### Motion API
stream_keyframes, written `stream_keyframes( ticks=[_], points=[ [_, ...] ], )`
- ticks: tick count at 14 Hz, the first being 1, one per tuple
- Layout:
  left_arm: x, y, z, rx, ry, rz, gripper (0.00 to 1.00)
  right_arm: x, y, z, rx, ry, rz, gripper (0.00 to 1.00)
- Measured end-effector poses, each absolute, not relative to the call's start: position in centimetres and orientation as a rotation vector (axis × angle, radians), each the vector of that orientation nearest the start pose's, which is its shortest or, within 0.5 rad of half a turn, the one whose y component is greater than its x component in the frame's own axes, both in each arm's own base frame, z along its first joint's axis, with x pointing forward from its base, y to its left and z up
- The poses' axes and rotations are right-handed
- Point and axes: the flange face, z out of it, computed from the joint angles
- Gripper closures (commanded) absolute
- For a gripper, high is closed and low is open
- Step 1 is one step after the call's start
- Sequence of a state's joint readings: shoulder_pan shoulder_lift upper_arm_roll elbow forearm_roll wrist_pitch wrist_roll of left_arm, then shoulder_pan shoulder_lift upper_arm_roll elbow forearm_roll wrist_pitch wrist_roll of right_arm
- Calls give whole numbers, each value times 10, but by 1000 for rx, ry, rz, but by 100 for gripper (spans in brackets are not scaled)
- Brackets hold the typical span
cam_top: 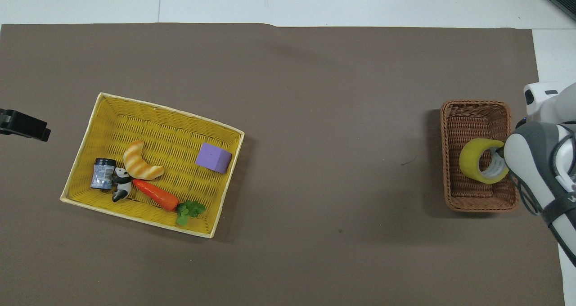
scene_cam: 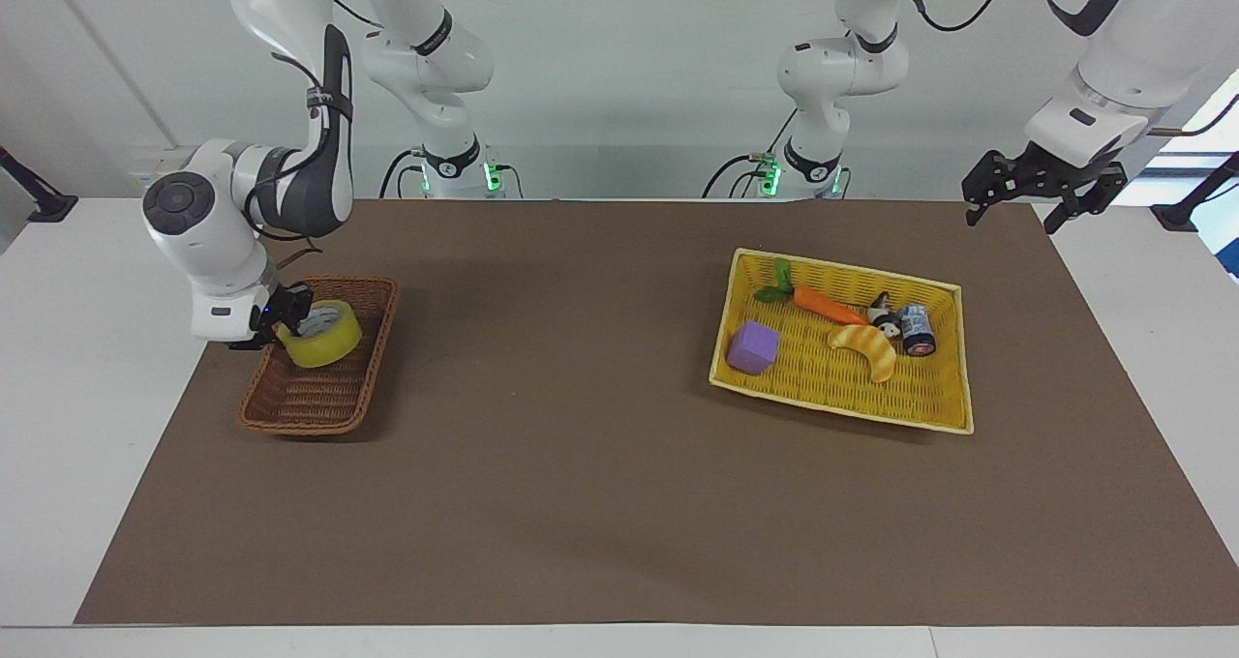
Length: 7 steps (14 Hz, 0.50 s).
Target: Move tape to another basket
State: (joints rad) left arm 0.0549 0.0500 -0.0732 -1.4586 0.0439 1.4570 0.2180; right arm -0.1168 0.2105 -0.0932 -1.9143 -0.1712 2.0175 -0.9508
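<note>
The yellow tape (cam_top: 470, 160) is inside the brown basket's rim (cam_top: 446, 160) and would rest in there, so my right gripper needs to open its fingers.
The tape (scene_cam: 327, 341), a yellow roll with a pale core, hangs tilted in the dark-brown wicker basket (scene_cam: 308, 408) at the right arm's end of the table. My right gripper (scene_cam: 282, 322) is shut on the roll's rim from the basket's outer side. In the overhead view the tape (cam_top: 470, 161) sits over the middle of the basket (cam_top: 476, 111), and the right arm hides most of the right gripper (cam_top: 500, 153). My left gripper (scene_cam: 1011, 221) is open and empty, raised over the mat's edge at the left arm's end; it also shows in the overhead view (cam_top: 24, 126).
A flat yellow woven tray (scene_cam: 934, 406) lies toward the left arm's end. It holds a purple cube (scene_cam: 754, 346), a croissant toy (scene_cam: 868, 348), a carrot (scene_cam: 818, 305), a panda figure (scene_cam: 881, 312) and a small can (scene_cam: 916, 329).
</note>
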Motion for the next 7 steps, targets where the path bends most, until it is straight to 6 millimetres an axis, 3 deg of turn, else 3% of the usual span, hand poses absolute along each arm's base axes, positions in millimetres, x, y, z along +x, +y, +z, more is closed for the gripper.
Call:
stream_keyframes(
  ticks=[1, 2, 3, 4, 7],
  points=[
    [558, -4, 639, -3085, 359, 88, 0, 578, -131, 378, -2942, -1287, 295, 100],
    [555, -3, 637, -3085, 356, 98, 0, 578, -131, 376, -2941, -1287, 295, 79],
    [551, 0, 633, -3085, 349, 113, 0, 578, -131, 375, -2940, -1287, 297, 44],
    [545, 3, 629, -3085, 336, 116, 0, 578, -131, 374, -2939, -1287, 298, 1],
    [533, 2, 625, -3089, 199, 78, 0, 578, -131, 374, -2940, -1287, 298, 0]
  ],
)
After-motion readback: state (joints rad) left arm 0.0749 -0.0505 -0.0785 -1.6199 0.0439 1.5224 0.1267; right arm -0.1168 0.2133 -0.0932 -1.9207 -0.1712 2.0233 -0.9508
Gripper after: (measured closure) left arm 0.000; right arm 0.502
